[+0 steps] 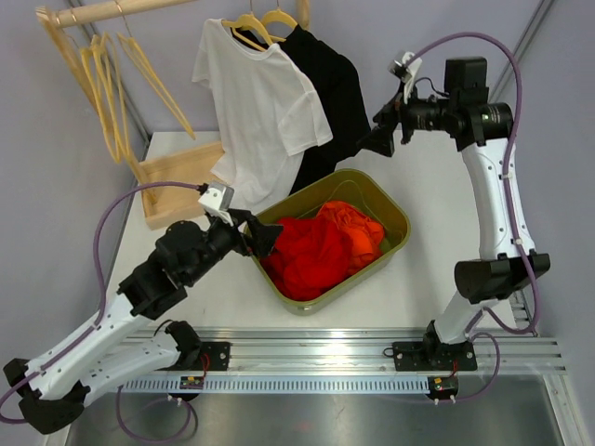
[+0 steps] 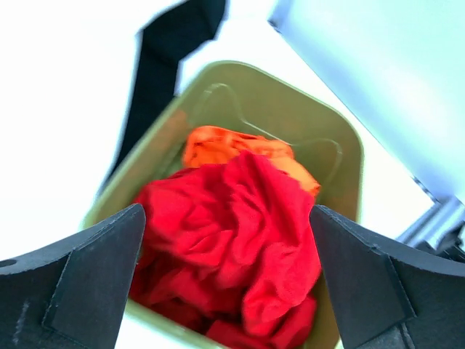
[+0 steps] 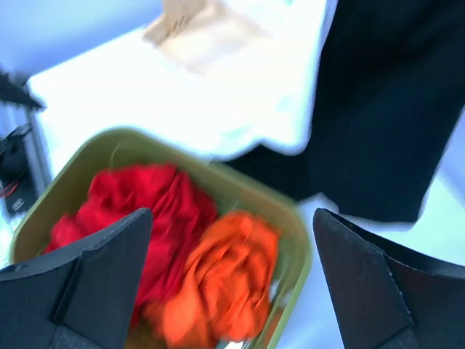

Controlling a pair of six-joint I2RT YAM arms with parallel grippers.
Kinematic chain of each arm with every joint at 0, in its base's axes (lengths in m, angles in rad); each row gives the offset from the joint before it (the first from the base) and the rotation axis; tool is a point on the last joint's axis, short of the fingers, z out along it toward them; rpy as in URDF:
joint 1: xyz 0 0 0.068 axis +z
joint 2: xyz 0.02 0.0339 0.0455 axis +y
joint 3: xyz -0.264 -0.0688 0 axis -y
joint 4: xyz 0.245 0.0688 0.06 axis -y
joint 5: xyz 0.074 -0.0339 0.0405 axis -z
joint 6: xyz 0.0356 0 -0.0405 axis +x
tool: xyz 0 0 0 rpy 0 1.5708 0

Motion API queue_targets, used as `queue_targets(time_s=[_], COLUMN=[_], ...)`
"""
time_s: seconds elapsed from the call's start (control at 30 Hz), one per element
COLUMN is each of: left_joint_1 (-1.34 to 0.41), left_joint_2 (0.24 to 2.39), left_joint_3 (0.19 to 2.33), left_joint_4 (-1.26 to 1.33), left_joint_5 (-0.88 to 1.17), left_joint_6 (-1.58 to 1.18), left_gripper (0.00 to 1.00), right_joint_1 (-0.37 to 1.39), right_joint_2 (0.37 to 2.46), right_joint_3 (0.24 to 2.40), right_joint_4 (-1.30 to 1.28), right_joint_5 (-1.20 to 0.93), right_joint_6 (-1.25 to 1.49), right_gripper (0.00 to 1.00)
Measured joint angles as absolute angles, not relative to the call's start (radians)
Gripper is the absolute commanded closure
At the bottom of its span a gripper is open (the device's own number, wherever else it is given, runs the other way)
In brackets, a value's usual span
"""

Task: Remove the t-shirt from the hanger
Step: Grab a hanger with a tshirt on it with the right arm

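Observation:
The right gripper grabs the white t-shirt's shoulder (image 1: 283, 64) beside the black t-shirt (image 1: 333, 98) next. This lets it take the white t-shirt off the rail together with its hanger.
A white t-shirt (image 1: 260, 111) hangs on a pale hanger (image 1: 247, 25) at the back. A black t-shirt (image 1: 333, 98) hangs beside it on a second hanger (image 1: 279, 19). My right gripper (image 1: 372, 141) is open and raised just right of the black t-shirt's hem, holding nothing. Its wrist view shows the black t-shirt (image 3: 392, 109) and the white t-shirt (image 3: 254, 94) above the open gripper (image 3: 232, 283). My left gripper (image 1: 268, 238) is open at the left rim of the olive bin (image 1: 363, 174). Between the fingers of the left gripper (image 2: 227, 276) a red garment (image 2: 232, 233) lies loose in the bin.
The bin holds the red garment (image 1: 311, 255) and an orange one (image 1: 358, 228). Several empty hangers (image 1: 112, 84) hang on the rail at the back left. A wooden box (image 1: 181, 177) sits on the table under them, left of the white t-shirt.

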State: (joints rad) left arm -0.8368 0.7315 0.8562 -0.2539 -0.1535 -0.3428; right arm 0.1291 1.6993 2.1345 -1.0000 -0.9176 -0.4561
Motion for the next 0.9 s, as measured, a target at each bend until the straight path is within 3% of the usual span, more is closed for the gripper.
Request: queue_targets(time_s=[0.17,0.33,0.57,0.8,0.9], left_joint_1=[-0.837,-0.837,-0.837,-0.837,-0.837], left_joint_2=[0.600,0.478,0.422,0.419,0.427], left_joint_3=[0.856,0.827,0.795,0.795,0.795], left_joint_4=[-0.345,-0.393,-0.486,-0.529,-0.530], left_joint_5=[-0.250,-0.308,-0.355,-0.395,-0.403], left_joint_6=[-0.339,-0.368,-0.422,-0.448,-0.453], left_gripper=[0.01,0.01,0.01,0.01,0.01], right_joint_1=[0.202,0.258,0.370,0.372,0.372], right_joint_2=[1.875,1.990,2.078,2.219,2.254], right_joint_3=[2.459,2.630,2.650,2.728,2.728], right_joint_4=[-0.940,-0.813,-0.619,-0.477,-0.455], right_joint_5=[-0.831,-0.759,-0.648,-0.588,-0.587], right_joint_6=[-0.304,-0.164,-0.070,-0.029,-0.022], right_gripper=[0.01,0.01,0.07,0.19,0.29])
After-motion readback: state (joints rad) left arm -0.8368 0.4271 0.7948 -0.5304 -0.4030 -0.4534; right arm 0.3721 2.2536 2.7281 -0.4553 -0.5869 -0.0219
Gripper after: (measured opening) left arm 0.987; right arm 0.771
